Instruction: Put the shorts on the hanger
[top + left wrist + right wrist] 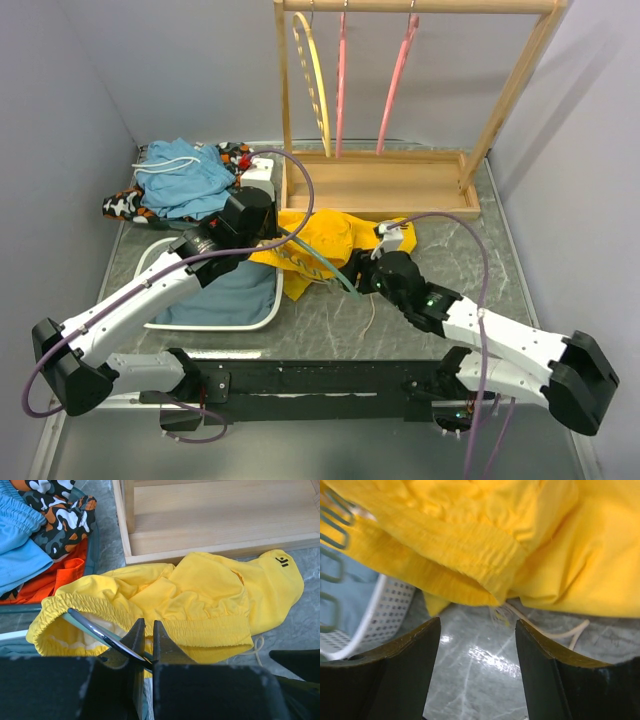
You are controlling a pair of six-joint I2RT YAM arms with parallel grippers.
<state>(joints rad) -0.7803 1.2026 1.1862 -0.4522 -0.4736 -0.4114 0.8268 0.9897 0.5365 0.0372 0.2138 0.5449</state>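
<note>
My right gripper should next grab the yellow shorts [325, 240] by the gathered waistband's near edge beside the drawstring, to pull the opening over the hanger's free arm.
The yellow shorts [325, 240] lie crumpled on the table in front of the wooden rack base. My left gripper [266, 232] is shut on the metal hook [95, 630] of the teal hanger [325, 265]. In the left wrist view the left gripper [148, 632] sits just before the gathered waistband of the shorts [200, 595], and the hanger runs into the waistband opening. My right gripper [362, 272] is open and empty, low over the table at the shorts' near edge. In the right wrist view the right gripper [477, 630] has the shorts' hem [485, 575] and white drawstring [555, 632] just ahead, and the hanger's notched arm [332, 535] shows at left.
A wooden rack [380, 185] at the back holds a yellow hanger [312, 70] and two pink hangers [342, 80]. Light blue shorts [185, 175] and a camouflage garment [125, 205] are piled at back left. A white mesh tray [215, 322] with blue-grey cloth lies under my left arm.
</note>
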